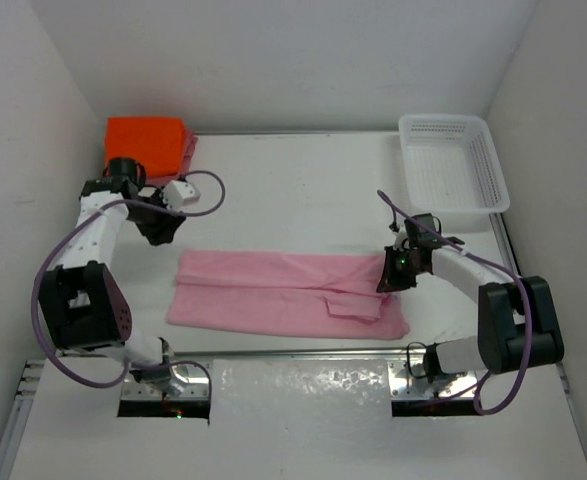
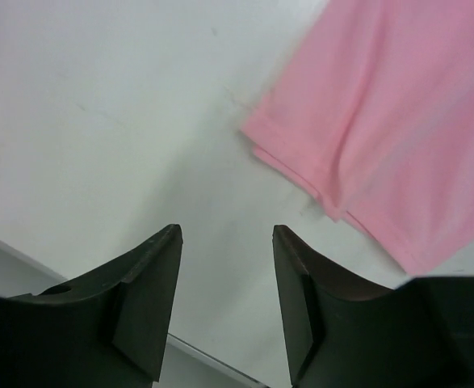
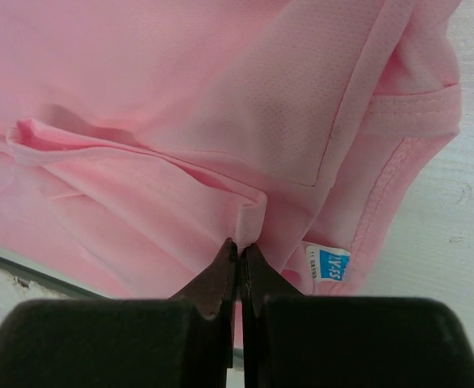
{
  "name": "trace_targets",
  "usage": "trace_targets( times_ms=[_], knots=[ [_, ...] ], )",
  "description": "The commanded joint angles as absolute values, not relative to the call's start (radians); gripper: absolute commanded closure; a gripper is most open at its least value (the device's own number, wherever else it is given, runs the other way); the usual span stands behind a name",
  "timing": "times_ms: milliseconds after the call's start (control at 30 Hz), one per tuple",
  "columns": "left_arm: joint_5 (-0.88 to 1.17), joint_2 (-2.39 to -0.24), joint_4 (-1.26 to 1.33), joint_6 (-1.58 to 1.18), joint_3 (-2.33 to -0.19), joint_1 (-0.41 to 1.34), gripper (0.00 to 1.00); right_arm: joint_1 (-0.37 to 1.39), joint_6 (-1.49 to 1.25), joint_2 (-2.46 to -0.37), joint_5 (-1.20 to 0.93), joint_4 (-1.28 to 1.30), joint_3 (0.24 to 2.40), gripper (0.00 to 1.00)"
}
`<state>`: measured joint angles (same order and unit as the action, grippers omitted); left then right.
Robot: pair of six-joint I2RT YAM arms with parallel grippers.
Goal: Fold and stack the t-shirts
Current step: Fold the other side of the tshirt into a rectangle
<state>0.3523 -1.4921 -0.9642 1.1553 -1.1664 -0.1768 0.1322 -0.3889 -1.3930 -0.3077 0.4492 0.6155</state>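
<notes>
My left gripper pinches the light pink t-shirt's folded-over layer at its corner (image 1: 181, 282) (image 2: 333, 208) opposite the neck label next, so both grippers fold it straight.
The light pink t-shirt (image 1: 273, 292) lies folded lengthwise into a long strip across the middle of the table. My right gripper (image 1: 391, 272) is shut on a fold of it at its right end; the right wrist view shows the pinched cloth (image 3: 249, 218) and a blue neck label (image 3: 328, 263). My left gripper (image 1: 165, 228) is open and empty, just above and left of the shirt's left end; its corner (image 2: 301, 162) shows in the left wrist view. The folded bright orange t-shirt (image 1: 145, 143) lies at the back left, with a rose-red edge (image 1: 190, 147) showing beside it.
A white perforated plastic basket (image 1: 451, 165) stands at the back right. White walls close in the table on the left, back and right. A metal rail (image 1: 303, 352) runs along the near edge.
</notes>
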Motion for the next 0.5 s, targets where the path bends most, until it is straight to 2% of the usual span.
trace_targets(
  times_ms=[0, 167, 267, 467],
  knots=[
    [0.555, -1.502, -1.161, 1.229, -1.256, -0.176, 0.53, 0.130, -0.382, -1.391, -0.321, 0.431, 0.641, 1.00],
    [0.427, -1.603, -1.149, 1.236, -1.140, -0.144, 0.49, 0.132, -0.379, -1.384, -0.310, 0.431, 0.641, 1.00],
    [0.429, -1.631, -1.137, 1.261, -1.109, -0.141, 0.45, 0.132, -0.374, -1.394, -0.310, 0.437, 0.646, 1.00],
    [0.428, -1.615, -1.072, 1.270, -1.046, -0.086, 0.45, 0.130, -0.380, -1.396, -0.305, 0.433, 0.644, 1.00]
  ],
)
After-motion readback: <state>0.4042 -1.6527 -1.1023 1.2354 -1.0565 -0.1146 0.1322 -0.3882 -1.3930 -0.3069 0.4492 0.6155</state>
